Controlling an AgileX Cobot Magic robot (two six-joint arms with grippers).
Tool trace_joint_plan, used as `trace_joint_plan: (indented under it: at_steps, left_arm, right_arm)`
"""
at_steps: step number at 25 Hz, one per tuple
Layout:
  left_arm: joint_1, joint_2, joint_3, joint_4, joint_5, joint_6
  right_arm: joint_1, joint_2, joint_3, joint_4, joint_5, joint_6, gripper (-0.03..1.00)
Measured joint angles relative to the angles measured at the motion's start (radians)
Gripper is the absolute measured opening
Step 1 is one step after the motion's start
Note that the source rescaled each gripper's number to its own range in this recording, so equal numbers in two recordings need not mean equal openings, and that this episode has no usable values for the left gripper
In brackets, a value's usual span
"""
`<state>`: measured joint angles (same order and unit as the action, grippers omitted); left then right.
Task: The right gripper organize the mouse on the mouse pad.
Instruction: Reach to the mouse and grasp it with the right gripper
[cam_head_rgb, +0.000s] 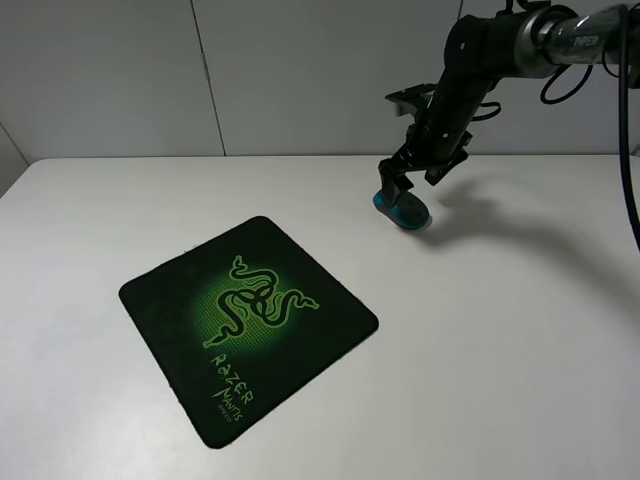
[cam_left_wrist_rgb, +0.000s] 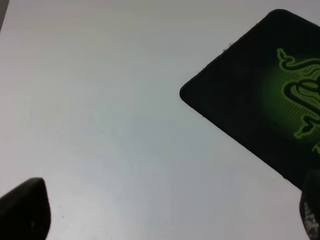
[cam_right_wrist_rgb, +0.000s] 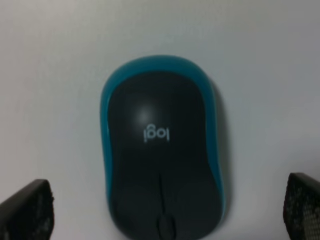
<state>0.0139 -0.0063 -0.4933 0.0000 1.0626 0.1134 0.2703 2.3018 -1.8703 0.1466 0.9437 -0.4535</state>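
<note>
The mouse (cam_head_rgb: 403, 211) needs to be organized on the mouse pad (cam_head_rgb: 248, 325), so my right gripper will next pick it up by its teal sides.
The mouse (cam_head_rgb: 403, 211), dark grey on top with teal sides, lies on the white table to the upper right of the mouse pad (cam_head_rgb: 248, 325) and apart from it. My right gripper (cam_head_rgb: 405, 190) hangs just over the mouse, open. In the right wrist view the mouse (cam_right_wrist_rgb: 162, 150) lies between the two black fingertips (cam_right_wrist_rgb: 25, 210), which stand wide on either side and do not touch it. The black mouse pad with its green snake logo lies flat at the centre-left, nothing on it. My left gripper (cam_left_wrist_rgb: 167, 210) is open and empty; the pad's corner (cam_left_wrist_rgb: 250, 90) shows ahead of it.
The white table (cam_head_rgb: 500, 350) has a white wall behind it. The right arm (cam_head_rgb: 480, 60) reaches in from the upper right with cables hanging. The left arm does not show in the exterior view.
</note>
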Motion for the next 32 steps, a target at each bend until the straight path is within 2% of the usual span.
trace_joint_plan:
  at_steps: [32]
  left_arm:
    - [0.0, 0.0, 0.0, 0.0, 0.0, 0.0]
  right_arm:
    - [0.011, 0.089, -0.008, 0.022, -0.083, -0.041, 1.0]
